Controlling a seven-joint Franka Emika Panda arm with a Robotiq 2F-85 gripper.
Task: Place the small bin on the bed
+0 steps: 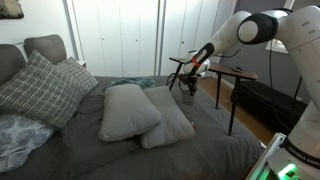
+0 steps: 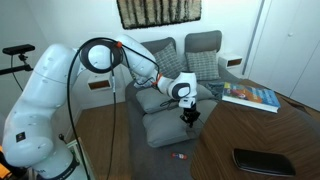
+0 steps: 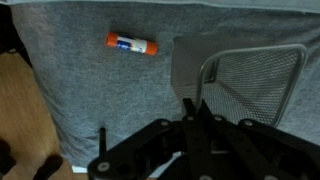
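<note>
The small bin stays held in my gripper for now; I should lower it about 17 cm to the grey duvet (image 1: 202, 112) (image 3: 125, 88) before letting go. The bin's lower edge still hangs well above the glue stick.
The small bin (image 3: 250, 85) is a silver wire-mesh basket. In the wrist view it lies at the right, over the dark grey duvet of the bed (image 3: 100, 90). My gripper (image 3: 195, 105) is shut on the bin's near rim. I cannot tell whether the bin touches the duvet. In both exterior views the gripper (image 1: 188, 84) (image 2: 187, 113) hangs low over the bed's edge (image 1: 200, 140) (image 2: 165, 132), beyond the two light grey pillows (image 1: 140, 112) in view 1 and on their near side in view 2. The bin is hard to tell from the dark gripper there.
An orange glue stick (image 3: 132, 43) lies on the duvet near the bin. Checked cushions (image 1: 40, 88) lean at the headboard. A dark side table (image 1: 232, 75) stands beside the bed. A wooden table (image 2: 270, 130) holds a book (image 2: 250, 96) and a black glasses case (image 2: 263, 160).
</note>
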